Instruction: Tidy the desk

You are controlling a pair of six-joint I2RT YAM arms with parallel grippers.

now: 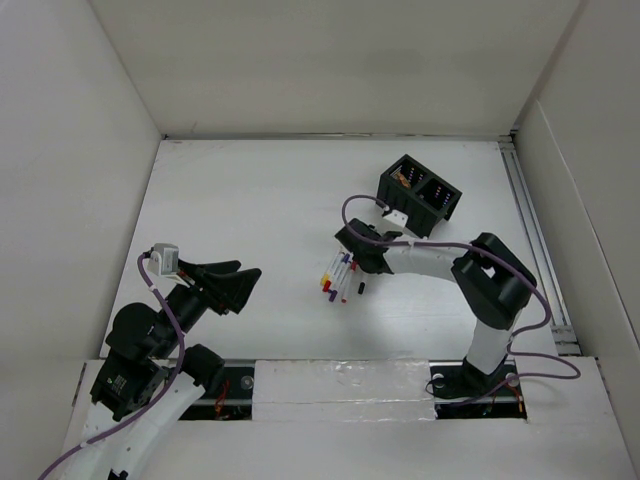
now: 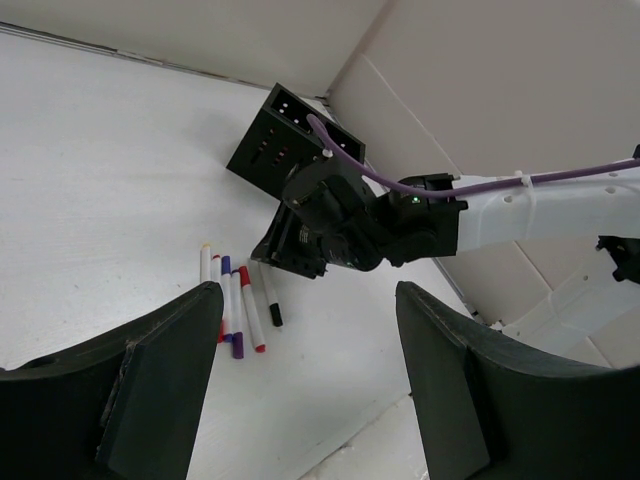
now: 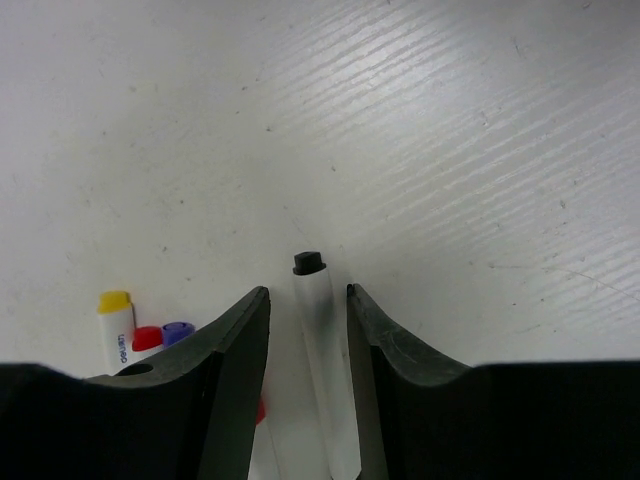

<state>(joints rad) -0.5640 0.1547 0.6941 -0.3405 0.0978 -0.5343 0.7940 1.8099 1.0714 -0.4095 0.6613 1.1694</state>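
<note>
My right gripper should close, because the white marker lies between my fingers just below its black end and the other markers are outside. Closing now would hold the white marker.
The white desk (image 1: 250, 200) holds a cluster of several white markers (image 1: 336, 277) with coloured caps near its middle. My right gripper (image 1: 352, 262) is down at the cluster. In the right wrist view its jaws (image 3: 308, 292) straddle a white marker with a black end (image 3: 322, 350), with a narrow gap on the left side, not clamped. Yellow (image 3: 115, 303), red and purple caps lie just left of it. My left gripper (image 1: 245, 283) is wide open and empty, hovering left of the markers. In the left wrist view (image 2: 308, 300) it faces the markers (image 2: 238, 305).
A black two-compartment organizer box (image 1: 420, 192) (image 2: 280, 140) holding some pens stands at the back right, with the white camera mount of my right arm near it. A metal rail (image 1: 530, 230) runs along the right side. White panel walls enclose the desk.
</note>
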